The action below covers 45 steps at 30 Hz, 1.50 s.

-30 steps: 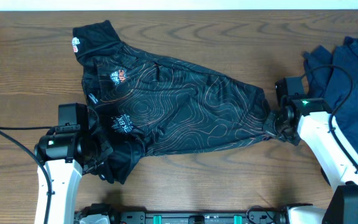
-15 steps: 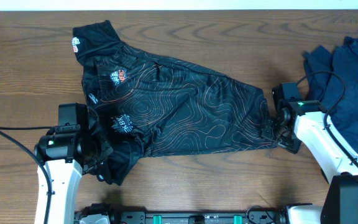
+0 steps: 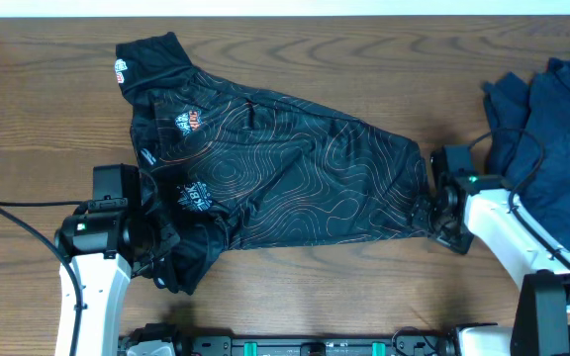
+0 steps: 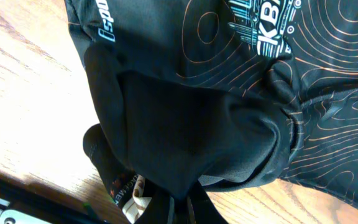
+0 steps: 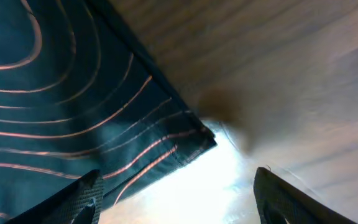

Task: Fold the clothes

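Note:
I should next pick up the black jersey (image 3: 285, 168) with my right gripper by its hem corner (image 3: 425, 233), opposite my left gripper's hold, to stretch and fold it.
The black jersey (image 3: 285, 168) with orange contour lines lies spread across the middle of the table, logos near its left end. My left gripper (image 3: 163, 249) is shut on a bunched fold of its lower left part; in the left wrist view the dark cloth (image 4: 216, 93) gathers into the closed jaws (image 4: 185, 208). My right gripper (image 3: 429, 212) stands open at the jersey's right end. In the right wrist view the hem corner (image 5: 197, 140) lies flat on the wood ahead of the spread fingers (image 5: 86, 196), which hold nothing.
A heap of dark navy garments (image 3: 562, 129) lies at the table's right edge, behind my right arm. Bare wooden tabletop (image 3: 38, 119) surrounds the jersey. The table's front rail (image 3: 315, 346) runs between the arm bases.
My right gripper has opened and let go of the jersey's right end, shifting slightly left and nearer. The left gripper and its fold have not moved.

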Tool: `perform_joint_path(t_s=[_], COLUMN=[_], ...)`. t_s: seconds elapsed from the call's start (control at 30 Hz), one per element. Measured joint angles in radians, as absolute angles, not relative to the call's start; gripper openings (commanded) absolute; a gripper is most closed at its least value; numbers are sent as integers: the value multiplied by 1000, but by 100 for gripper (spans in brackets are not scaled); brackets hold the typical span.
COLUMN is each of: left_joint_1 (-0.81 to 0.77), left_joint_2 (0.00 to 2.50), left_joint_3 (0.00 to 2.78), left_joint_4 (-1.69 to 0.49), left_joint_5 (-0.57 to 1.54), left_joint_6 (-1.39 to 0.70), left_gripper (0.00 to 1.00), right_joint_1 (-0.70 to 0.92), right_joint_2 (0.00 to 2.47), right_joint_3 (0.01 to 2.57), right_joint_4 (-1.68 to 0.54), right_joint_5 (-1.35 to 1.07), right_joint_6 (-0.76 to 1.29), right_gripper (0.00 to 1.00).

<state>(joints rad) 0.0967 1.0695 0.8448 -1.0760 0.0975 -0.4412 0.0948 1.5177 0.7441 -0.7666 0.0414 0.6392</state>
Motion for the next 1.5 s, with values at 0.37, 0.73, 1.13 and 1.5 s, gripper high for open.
perform_joint_path(t_s=[0.37, 0.73, 1.13, 1.5], left_joint_1=[97, 97, 97, 97], left_joint_2=[1069, 1069, 1072, 1070], left_joint_3=[845, 845, 1085, 1645], left_joint_4=[-1076, -1071, -1091, -1149], left_joint_5=[97, 97, 157, 194], left_joint_6=[-441, -441, -330, -280], left_gripper=[6, 6, 6, 6], right_joint_1=[95, 95, 88, 49], right_joint_2=[1514, 1510, 1401, 1288], right_joint_3=[689, 685, 1127, 1687], right_joint_4=[-662, -631, -910, -1237], right_joint_5=[28, 15, -11, 4], right_joint_6=[669, 673, 593, 472], right_gripper=[1, 1, 1, 1])
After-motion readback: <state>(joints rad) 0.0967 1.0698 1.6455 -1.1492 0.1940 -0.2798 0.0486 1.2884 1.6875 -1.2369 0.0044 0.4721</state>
